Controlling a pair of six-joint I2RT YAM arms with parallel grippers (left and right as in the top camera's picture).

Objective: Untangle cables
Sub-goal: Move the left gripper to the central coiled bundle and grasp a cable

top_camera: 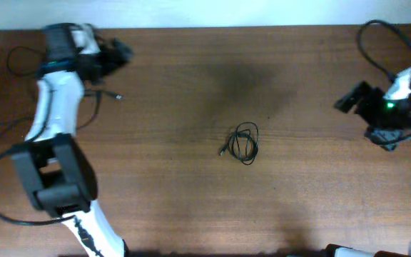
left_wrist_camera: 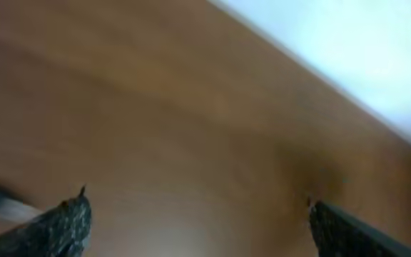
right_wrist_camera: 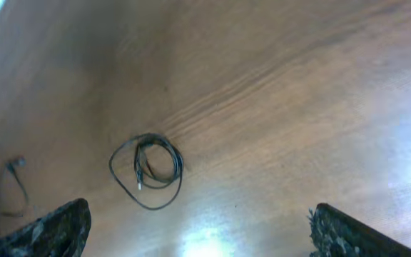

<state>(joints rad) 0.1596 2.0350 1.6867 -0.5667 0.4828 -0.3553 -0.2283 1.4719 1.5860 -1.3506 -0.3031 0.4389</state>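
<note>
My left gripper will next grab the piece of the coil on its far side (top_camera: 245,123). Other loops then stay free for my right gripper to untangle.
One of the cables lies as a small black coil (top_camera: 245,143) on the brown table (top_camera: 191,193) near its middle, and it also shows in the right wrist view (right_wrist_camera: 148,171). A second thin strand with a small plug end (top_camera: 113,95) lies beside the left arm; the right wrist view shows that strand (right_wrist_camera: 9,187) far off at the left. My left gripper (top_camera: 120,51) is at the far left corner, open and empty (left_wrist_camera: 198,202), in a blurred view of bare table. My right gripper (top_camera: 342,100) is at the right, open and empty (right_wrist_camera: 202,207), well short of the coil.
Another thin black cord (top_camera: 18,58) loops at the far left edge, partly hidden behind the left arm (top_camera: 56,114). Thicker black wires (top_camera: 377,43) run to the right arm. The table's far edge meets a white wall (top_camera: 205,11).
</note>
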